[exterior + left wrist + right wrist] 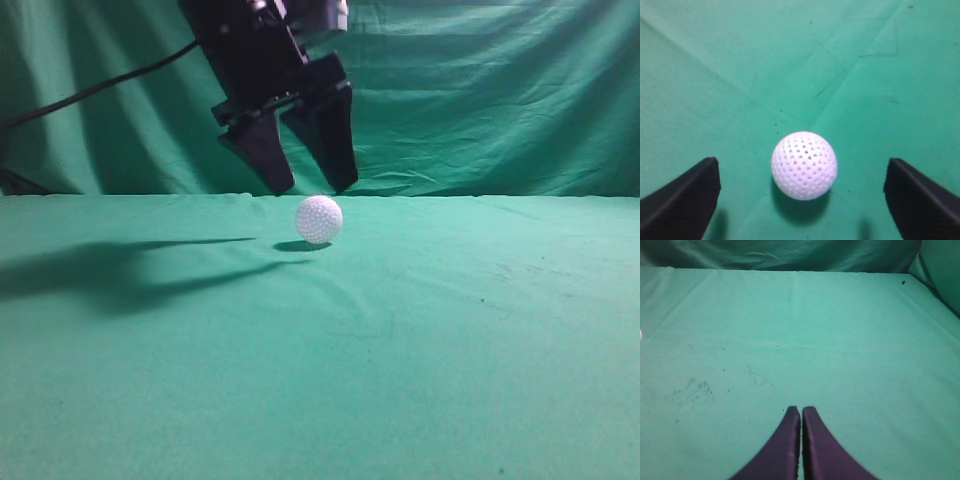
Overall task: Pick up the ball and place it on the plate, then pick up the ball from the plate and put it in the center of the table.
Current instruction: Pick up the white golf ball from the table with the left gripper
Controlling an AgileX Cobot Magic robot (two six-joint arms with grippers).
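Observation:
My left gripper's fingers stop above the white ball's top (319,200) (804,145) and closing now would miss the ball, so the gripper lowers first and then closes.
The white dimpled ball (319,219) rests on the green cloth table (420,340), near the middle in the exterior view. My left gripper (312,188) is open and hangs just above and slightly behind the ball, apart from it. In the left wrist view the ball (804,165) lies on the cloth between the two black fingertips of the left gripper (802,192), touching neither. My right gripper (801,412) is shut and empty over bare cloth; it does not show in the exterior view. No plate is in view.
A darker green curtain (480,100) hangs behind the table's far edge. A black cable (90,90) runs from the left arm to the left. The arm's shadow (110,270) lies on the cloth at left. Small dark specks (695,387) mark the cloth.

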